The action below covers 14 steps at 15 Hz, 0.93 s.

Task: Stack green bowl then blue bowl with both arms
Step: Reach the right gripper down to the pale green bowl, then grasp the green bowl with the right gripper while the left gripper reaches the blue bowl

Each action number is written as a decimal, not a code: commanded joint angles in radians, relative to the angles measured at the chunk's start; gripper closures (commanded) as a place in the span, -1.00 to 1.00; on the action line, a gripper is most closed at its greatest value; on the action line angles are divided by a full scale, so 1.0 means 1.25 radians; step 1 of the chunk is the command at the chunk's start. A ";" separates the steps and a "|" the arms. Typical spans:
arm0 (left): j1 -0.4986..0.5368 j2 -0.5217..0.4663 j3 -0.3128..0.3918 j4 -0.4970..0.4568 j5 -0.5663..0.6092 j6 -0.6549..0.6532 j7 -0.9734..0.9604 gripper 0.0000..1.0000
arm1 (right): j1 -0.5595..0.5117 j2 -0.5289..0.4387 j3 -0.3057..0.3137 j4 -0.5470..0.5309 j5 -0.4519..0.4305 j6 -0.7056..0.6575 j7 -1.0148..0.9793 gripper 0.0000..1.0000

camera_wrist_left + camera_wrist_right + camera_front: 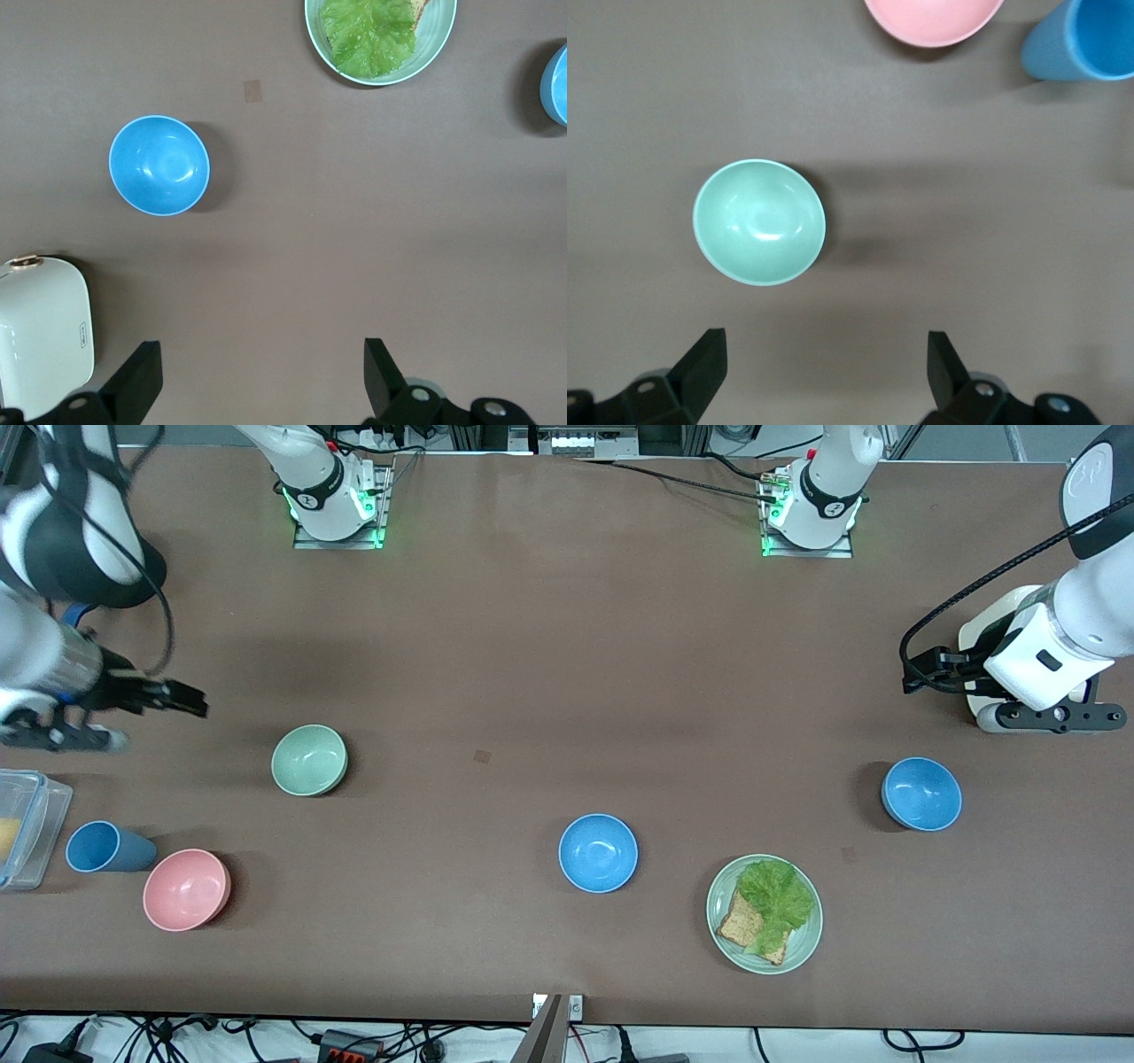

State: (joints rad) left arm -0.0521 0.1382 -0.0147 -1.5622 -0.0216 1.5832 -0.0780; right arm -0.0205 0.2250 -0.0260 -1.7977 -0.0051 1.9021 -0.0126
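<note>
The green bowl has to be stacked with the blue bowl, so the robot's right gripper will next grab the green bowl by its rim [345, 761].
The green bowl [309, 760] sits upright and empty toward the right arm's end of the table; it also shows in the right wrist view [759, 221]. One blue bowl [598, 853] sits near the table's middle. A second blue bowl [921, 794] sits toward the left arm's end and shows in the left wrist view [159, 166]. My right gripper [58, 737] hangs open and empty [824, 367] over the table beside the green bowl. My left gripper [1050, 717] hangs open and empty [261, 376] over the table near the second blue bowl.
A green plate [802, 948] with lettuce and toast lies beside the middle blue bowl. A pink bowl [187, 889], a darker blue cup [102, 847] and a clear container [27, 824] sit at the right arm's end. A white rounded object [40, 332] stands under the left arm.
</note>
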 commanded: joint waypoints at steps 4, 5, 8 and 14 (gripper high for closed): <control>0.011 -0.005 -0.002 -0.007 -0.022 -0.036 -0.019 -1.00 | 0.029 0.189 0.007 0.009 -0.013 0.132 0.011 -1.00; 0.012 -0.005 0.002 -0.009 -0.021 -0.044 -0.020 -1.00 | 0.031 0.208 0.007 0.009 -0.013 0.143 0.011 -1.00; 0.043 0.019 0.006 -0.016 -0.010 -0.043 -0.008 -1.00 | 0.026 0.254 0.007 0.009 -0.013 0.153 0.011 -1.00; 0.142 0.176 0.007 -0.009 -0.005 0.093 -0.005 -1.00 | 0.029 0.272 0.007 0.007 -0.014 0.144 0.009 0.91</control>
State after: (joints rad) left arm 0.1026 0.2870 -0.0017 -1.5901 -0.0215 1.6544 -0.0914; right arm 0.0183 0.5680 -0.0220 -1.7961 -0.0055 2.0951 -0.0093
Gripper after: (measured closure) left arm 0.000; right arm 0.335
